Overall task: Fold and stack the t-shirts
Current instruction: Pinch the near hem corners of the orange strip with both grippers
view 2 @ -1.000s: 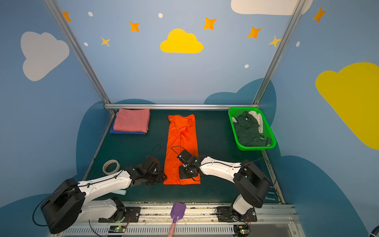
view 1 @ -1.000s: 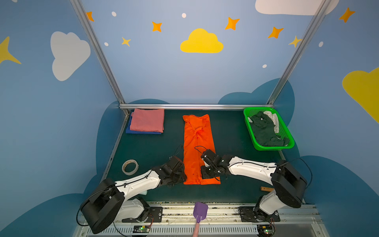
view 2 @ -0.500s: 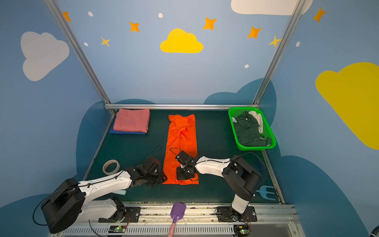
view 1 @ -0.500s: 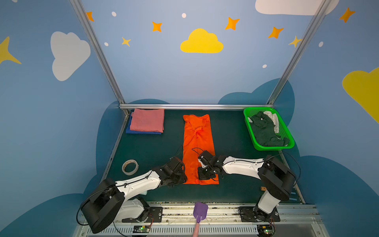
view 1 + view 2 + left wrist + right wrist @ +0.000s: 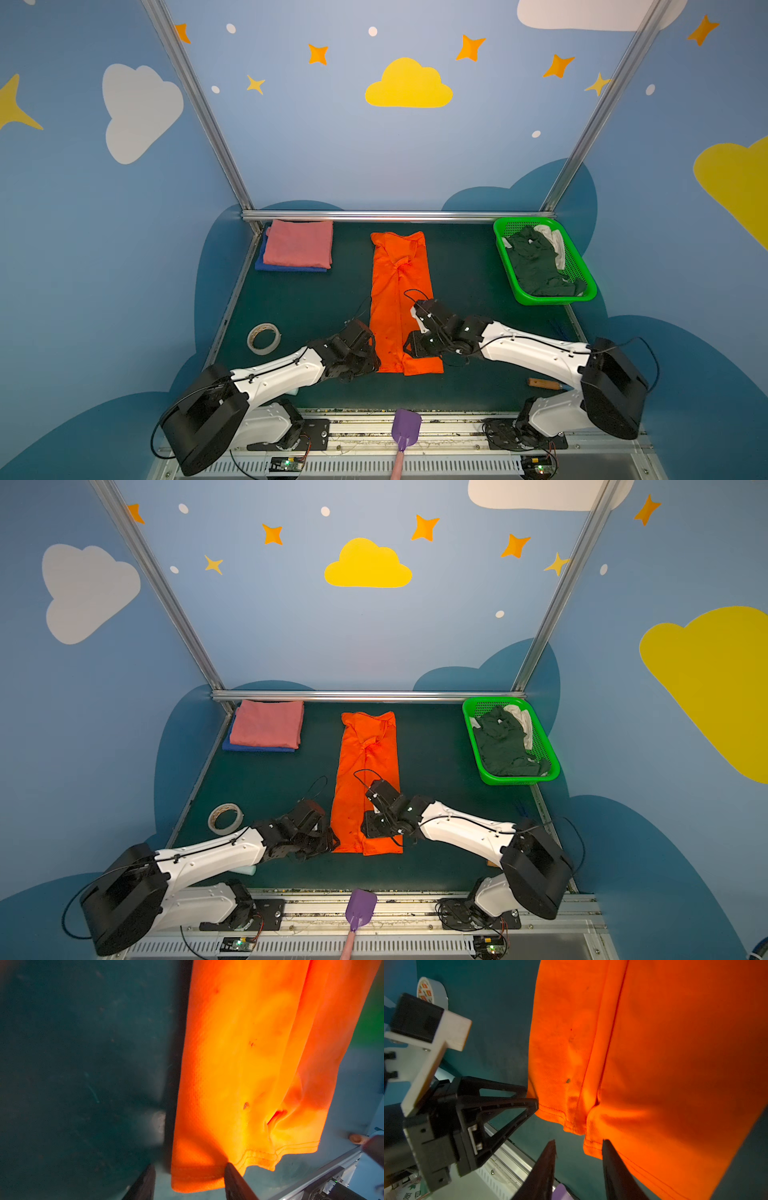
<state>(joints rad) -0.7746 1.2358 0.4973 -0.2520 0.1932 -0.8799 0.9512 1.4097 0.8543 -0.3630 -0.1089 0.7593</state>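
Observation:
I will next grab the orange t-shirt by its near hem corner [image 5: 380,368] with my left gripper, to fold the hem end over the t-shirt's folded strip [image 5: 392,296].
The orange t-shirt [image 5: 399,291] lies as a long, narrow folded strip down the middle of the table in both top views [image 5: 365,762]. My left gripper [image 5: 190,1167] is open at its near left corner, with the hem corner between the parted jaws, which do not pinch it. At the near right part of the hem, my right gripper [image 5: 579,1142] is open, one finger [image 5: 614,1167] lying against the hem edge. A folded pink t-shirt [image 5: 299,248] rests on a folded blue t-shirt [image 5: 286,268] at the back left.
A green mesh basket [image 5: 540,300] with dark green and white cloth stands at the back right. A tape roll [image 5: 263,338] lies left of the left arm. A purple spatula [image 5: 405,428] sits on the front rail, and a wooden-handled tool [image 5: 542,383] lies under the right arm.
My right gripper's jaws have parted at the hem. The right arm's elbow has swung a little. The left gripper and the orange t-shirt stay where they were.

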